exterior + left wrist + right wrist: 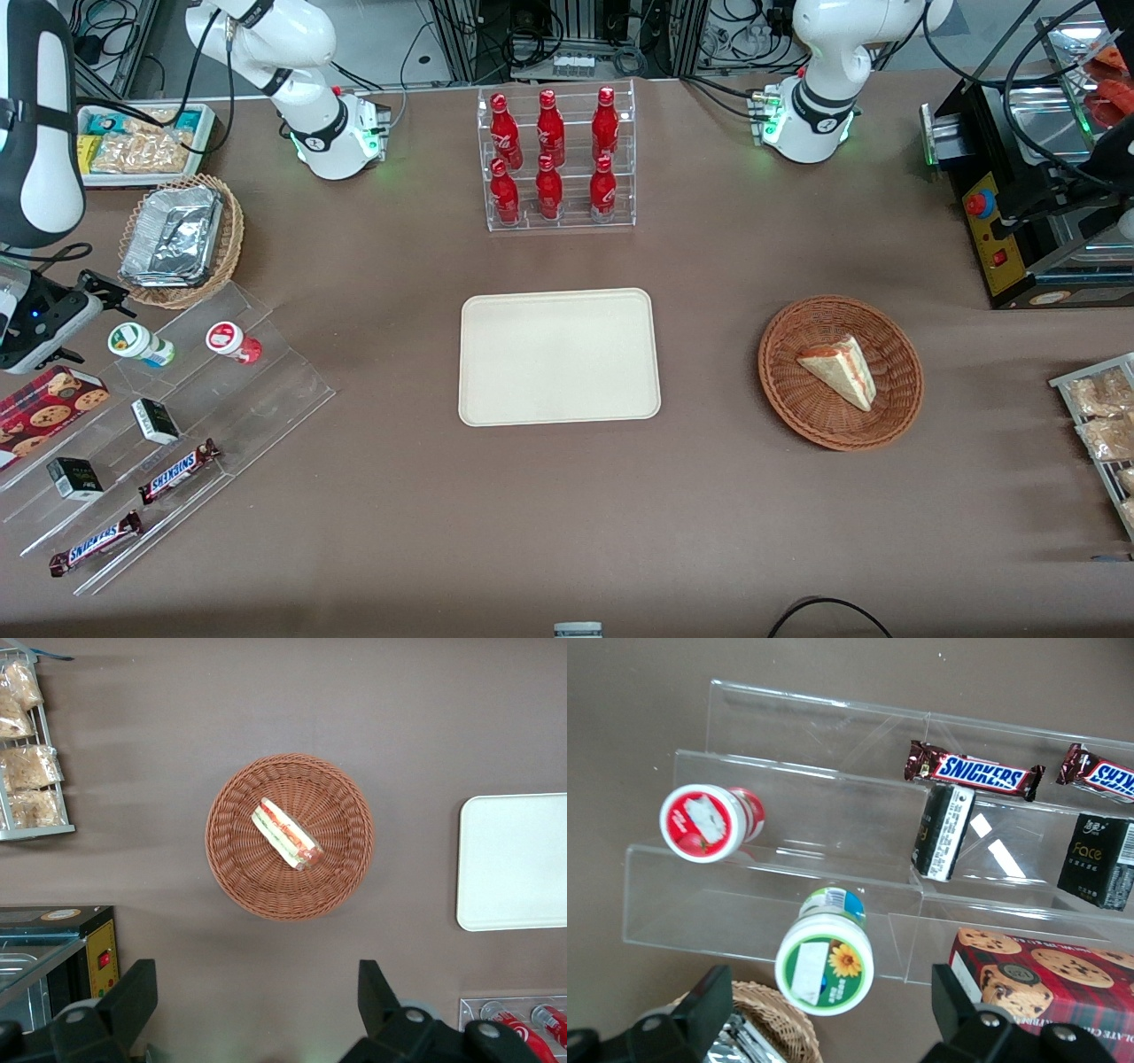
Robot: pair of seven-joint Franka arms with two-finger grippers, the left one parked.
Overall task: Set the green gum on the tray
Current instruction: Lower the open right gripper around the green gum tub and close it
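Observation:
Next, my gripper grabs the green gum by its rounded body point(149, 347), to move it onto the cream tray point(558, 306).
The green gum point(139, 344) is a small white bottle with a green-and-white lid. It lies on its side on the top step of a clear acrylic stand point(266, 390) at the working arm's end of the table. In the right wrist view the green gum point(825, 962) shows its lid with a sunflower. My gripper point(91, 319) is open and empty, just beside the bottle and apart from it. In the right wrist view my gripper point(828, 1008) has one dark finger on each side of the lid. The cream tray point(558, 306) lies bare at mid-table and also shows in the left wrist view point(514, 859).
A red-lidded bottle point(233, 342) lies beside the gum, on the next step down. Lower steps hold two Snickers bars point(179, 470) and black boxes point(155, 420), and the top step also holds a cookie box point(49, 403). A wicker basket of foil trays point(177, 239) is close by. A cola rack point(558, 159) and a sandwich basket point(895, 354) stand elsewhere.

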